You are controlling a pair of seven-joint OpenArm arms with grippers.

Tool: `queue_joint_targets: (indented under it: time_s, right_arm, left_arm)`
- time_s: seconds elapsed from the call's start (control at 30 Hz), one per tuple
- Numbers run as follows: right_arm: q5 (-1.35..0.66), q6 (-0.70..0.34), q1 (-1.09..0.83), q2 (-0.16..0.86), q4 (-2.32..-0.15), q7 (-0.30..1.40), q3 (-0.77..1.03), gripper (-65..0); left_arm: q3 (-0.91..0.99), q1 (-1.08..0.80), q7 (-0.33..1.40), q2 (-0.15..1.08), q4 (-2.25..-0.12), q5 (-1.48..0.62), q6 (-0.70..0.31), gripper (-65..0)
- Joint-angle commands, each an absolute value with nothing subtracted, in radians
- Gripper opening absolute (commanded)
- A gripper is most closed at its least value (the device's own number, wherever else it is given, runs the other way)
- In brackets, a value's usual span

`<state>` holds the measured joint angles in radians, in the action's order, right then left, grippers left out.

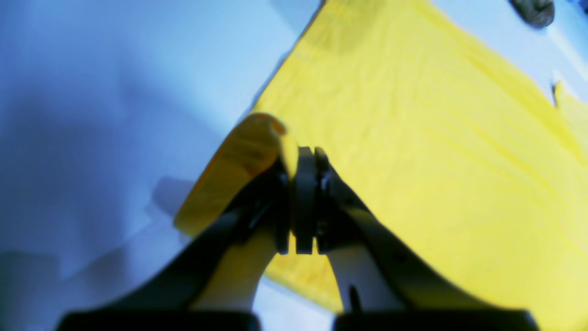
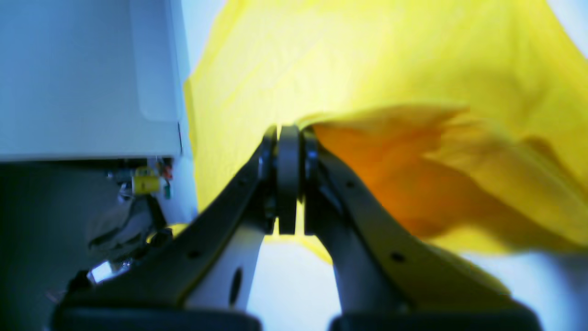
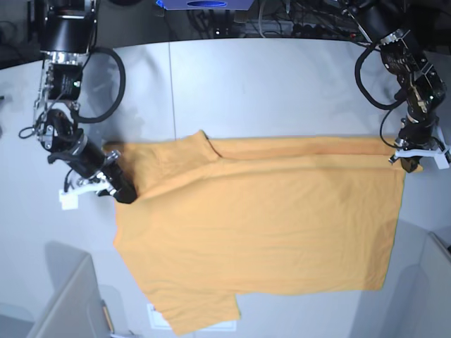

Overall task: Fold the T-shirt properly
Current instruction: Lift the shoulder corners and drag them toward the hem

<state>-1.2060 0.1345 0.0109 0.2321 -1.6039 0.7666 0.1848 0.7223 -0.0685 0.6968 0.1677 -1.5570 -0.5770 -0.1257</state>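
My left gripper holds the hem curled up near the T-shirt's edge closest to my base, and it's too early to let go. It should keep holding the hem and move about 9 cm outward, over the T-shirt's body, then let go once the hem lies flat there.
The orange-yellow T-shirt lies spread on the grey table, its far strip folded over toward the middle. My right gripper is at the shirt's left edge near a sleeve. In the right wrist view it is shut on a bunched fold of the T-shirt. At the shirt's far right corner, my left gripper pinches the hem. The left wrist view shows this gripper shut on a curled edge of the T-shirt.
Grey bin walls stand at the near left and near right corners. Cables and equipment crowd the back edge. A white label peeks from under the shirt's near hem. The table's side edge is close to my right gripper.
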Motion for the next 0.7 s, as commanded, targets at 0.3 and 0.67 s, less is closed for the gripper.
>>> queue_joint_targets:
  time_s: [0.3, 0.67]
  right_arm:
    - [-1.225, 0.119, 0.16, 0.24, -1.435, 0.753, 0.186, -65.0]
    - [-1.113, 0.113, 0.298, 0.225, -1.28, 0.756, 0.185, -65.0]
  left_arm:
    - [0.662, 0.036, 0.67, 0.231, -1.461, -0.587, -0.117, -65.0]
    - [0.611, 0.125, 0.668, 0.252, -1.372, -0.515, -0.116, -65.0]
